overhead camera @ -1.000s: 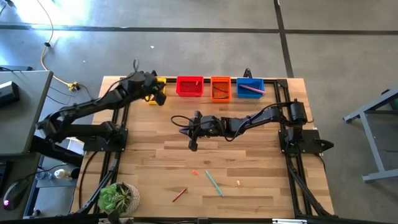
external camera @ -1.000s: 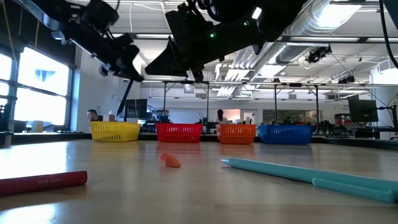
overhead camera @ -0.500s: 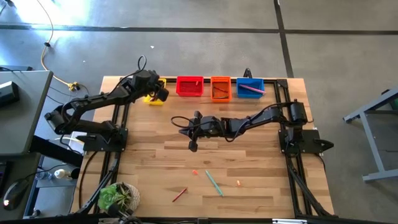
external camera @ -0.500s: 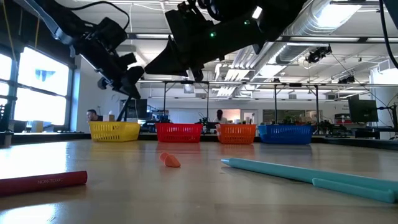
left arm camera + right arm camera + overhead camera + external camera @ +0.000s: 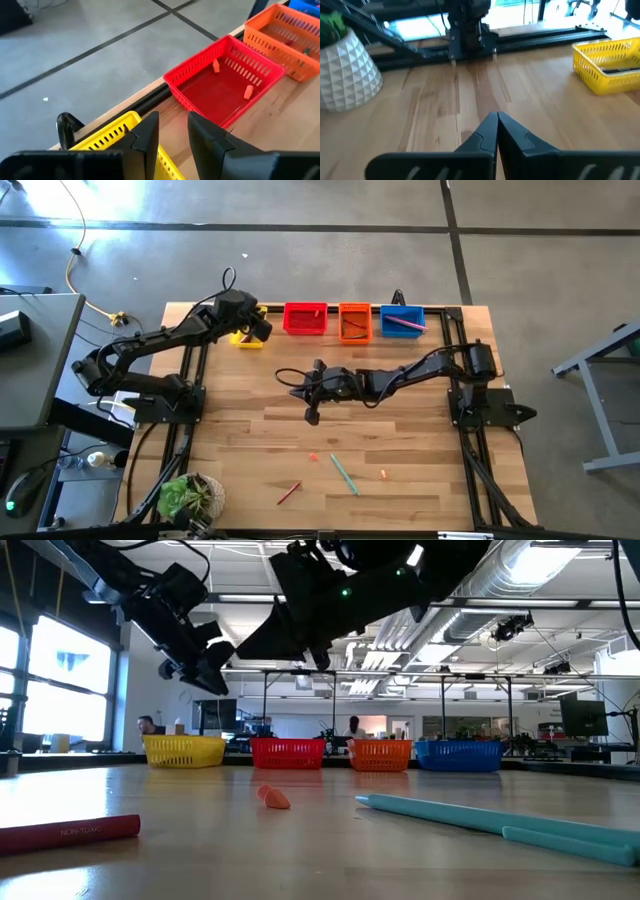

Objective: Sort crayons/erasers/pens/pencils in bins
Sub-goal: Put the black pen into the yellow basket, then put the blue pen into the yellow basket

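Observation:
The teal pen should be sorted into the yellow bin (image 5: pixel 247 340), so my left gripper will next grab the pen's body (image 5: pixel 345 475).
Four bins line the far edge: yellow (image 5: pixel 243 340), red (image 5: pixel 305 318), orange (image 5: pixel 355 322) and blue (image 5: pixel 402 320). My left gripper (image 5: pixel 172 117) hangs open over the yellow bin (image 5: pixel 107 132), with nothing between its fingers. Two erasers (image 5: pixel 216 65) lie in the red bin (image 5: pixel 220 85). My right gripper (image 5: pixel 496 119) is shut and bare above the table's middle (image 5: pixel 292 384), pointing toward the left edge. Near the front edge lie an eraser (image 5: pixel 313 457), a teal pen (image 5: pixel 343 474), a second eraser (image 5: pixel 383 474) and a red crayon (image 5: pixel 289 492).
A potted plant (image 5: pixel 190 498) stands at the near left corner. A pink stick (image 5: pixel 405 323) lies in the blue bin. Black frame rails (image 5: pixel 470 430) run along both side edges. Bare wood lies between the bins and the loose items.
My left gripper has come down toward the yellow bin and shifted a little toward the table's right edge, then held there. My right arm has kept still.

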{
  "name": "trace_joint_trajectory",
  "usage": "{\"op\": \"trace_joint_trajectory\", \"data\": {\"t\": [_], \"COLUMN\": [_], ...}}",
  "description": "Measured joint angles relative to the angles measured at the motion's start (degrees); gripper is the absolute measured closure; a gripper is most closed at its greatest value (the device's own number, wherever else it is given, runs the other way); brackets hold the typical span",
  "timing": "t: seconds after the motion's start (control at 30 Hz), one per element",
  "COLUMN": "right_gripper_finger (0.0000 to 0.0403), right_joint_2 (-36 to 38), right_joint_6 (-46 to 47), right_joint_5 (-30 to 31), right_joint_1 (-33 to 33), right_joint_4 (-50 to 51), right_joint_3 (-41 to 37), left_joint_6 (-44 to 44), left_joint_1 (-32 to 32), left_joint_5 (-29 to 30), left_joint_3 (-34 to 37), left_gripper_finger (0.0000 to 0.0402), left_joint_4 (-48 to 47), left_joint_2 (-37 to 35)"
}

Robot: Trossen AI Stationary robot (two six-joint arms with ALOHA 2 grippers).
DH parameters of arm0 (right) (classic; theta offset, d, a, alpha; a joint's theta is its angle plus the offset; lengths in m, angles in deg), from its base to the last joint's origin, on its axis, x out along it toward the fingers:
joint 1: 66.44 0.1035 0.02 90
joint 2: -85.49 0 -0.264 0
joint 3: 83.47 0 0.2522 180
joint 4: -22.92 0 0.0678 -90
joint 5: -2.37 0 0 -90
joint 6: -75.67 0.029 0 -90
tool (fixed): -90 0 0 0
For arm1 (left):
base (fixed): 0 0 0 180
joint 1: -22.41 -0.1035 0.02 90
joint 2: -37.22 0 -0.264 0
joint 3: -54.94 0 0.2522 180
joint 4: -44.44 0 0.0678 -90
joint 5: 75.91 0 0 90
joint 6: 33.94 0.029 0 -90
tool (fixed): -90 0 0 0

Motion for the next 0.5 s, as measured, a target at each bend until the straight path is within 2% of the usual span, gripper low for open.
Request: {"op": "trace_joint_trajectory", "data": {"t": [0.13, 0.27, 0.37, 0.5], "right_gripper_finger": [0.0403, 0.0403, 0.0403, 0.0403], "right_joint_2": [3.8, 8.3, 10.1, 10.5], "right_joint_6": [1.6, 8.9, 16.3, 28.2], "right_joint_5": [0.2, 2.1, 6.1, 7.5], "right_joint_1": [1.0, 3.2, 6.5, 11.6], "right_joint_4": [7.4, 19.9, 29.4, 37.8], "right_joint_3": [0.0, 0.1, 0.1, 0.1], "left_joint_6": [3.2, 2.4, -0.9, -2.7], "left_joint_1": [0.7, 3.8, 8.4, 15.4], "left_joint_5": [-1.2, -7.9, -12.3, -15.2], "left_joint_3": [0.2, 4.6, 11.5, 20.8], "left_gripper_finger": [0.0328, 0.0367, 0.0395, 0.0395], "left_joint_4": [0.8, 6.8, 16.1, 31.4], "left_joint_2": [-2.8, -8.6, -13.4, -18.4]}}
